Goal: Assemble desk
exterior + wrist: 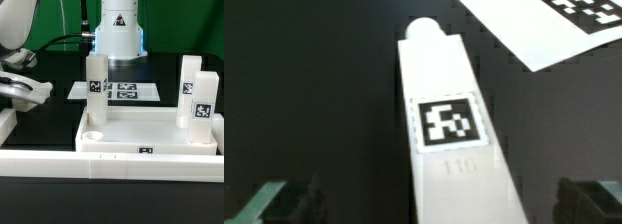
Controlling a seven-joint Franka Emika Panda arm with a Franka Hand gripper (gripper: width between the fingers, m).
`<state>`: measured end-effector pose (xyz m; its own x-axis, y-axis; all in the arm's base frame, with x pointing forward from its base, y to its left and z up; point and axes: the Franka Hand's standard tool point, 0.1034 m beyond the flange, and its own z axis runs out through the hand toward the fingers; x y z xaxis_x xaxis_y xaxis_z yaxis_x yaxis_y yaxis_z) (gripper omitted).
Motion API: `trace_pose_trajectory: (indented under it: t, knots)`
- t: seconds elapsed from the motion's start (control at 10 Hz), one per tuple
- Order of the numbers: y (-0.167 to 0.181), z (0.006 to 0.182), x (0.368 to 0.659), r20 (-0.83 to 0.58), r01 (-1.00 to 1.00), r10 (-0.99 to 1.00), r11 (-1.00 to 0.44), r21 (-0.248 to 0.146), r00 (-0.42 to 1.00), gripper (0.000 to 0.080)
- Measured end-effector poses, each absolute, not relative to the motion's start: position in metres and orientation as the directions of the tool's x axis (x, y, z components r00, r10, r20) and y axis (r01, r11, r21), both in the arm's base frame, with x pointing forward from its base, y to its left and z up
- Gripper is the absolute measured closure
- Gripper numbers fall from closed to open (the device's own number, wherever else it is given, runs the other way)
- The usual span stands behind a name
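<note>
Next, my gripper reaches the leg and grabs it by its plain end, which leaves the leg's peg free to enter the empty corner socket.
The white rimmed tabletop lies in the middle of the exterior view. Three white legs stand upright in its corners: one at the far left and two at the right. The near left corner socket is empty. A fourth leg lies flat on the black table in the wrist view, its tag facing up. My gripper is open, one finger on each side of that leg with gaps. In the exterior view the gripper is at the left edge, and the lying leg is partly visible just under it.
The marker board lies behind the tabletop; its corner shows in the wrist view. A long low white barrier wall runs along the front. The robot base stands at the back.
</note>
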<state>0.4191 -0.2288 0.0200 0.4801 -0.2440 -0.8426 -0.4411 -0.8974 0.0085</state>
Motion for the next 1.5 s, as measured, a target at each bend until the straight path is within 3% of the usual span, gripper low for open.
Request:
trace_pose_trajectory:
  t: [0.3,0.5,0.8,1.1,1.2,1.4,1.5]
  knots:
    - [-0.224,0.013,0.417,-0.843,-0.411,-0.189,-0.911,-0.042,0.504,0.0151]
    - [-0.223,0.015,0.417,-0.847,-0.415,-0.189,-0.909,-0.041,0.496,0.0151]
    - [-0.220,0.011,0.408,-0.900,-0.421,-0.176,-0.907,-0.009,0.398,0.0151]
    - [-0.223,0.010,0.415,-0.883,-0.410,-0.186,-0.912,-0.008,0.430,0.0151]
    - [-0.223,0.010,0.415,-0.883,-0.411,-0.186,-0.912,-0.008,0.430,0.0180]
    - [-0.224,0.010,0.415,-0.883,-0.413,-0.188,-0.911,-0.007,0.431,0.0452]
    - [-0.226,0.011,0.414,-0.883,-0.415,-0.189,-0.910,-0.007,0.430,0.0452]
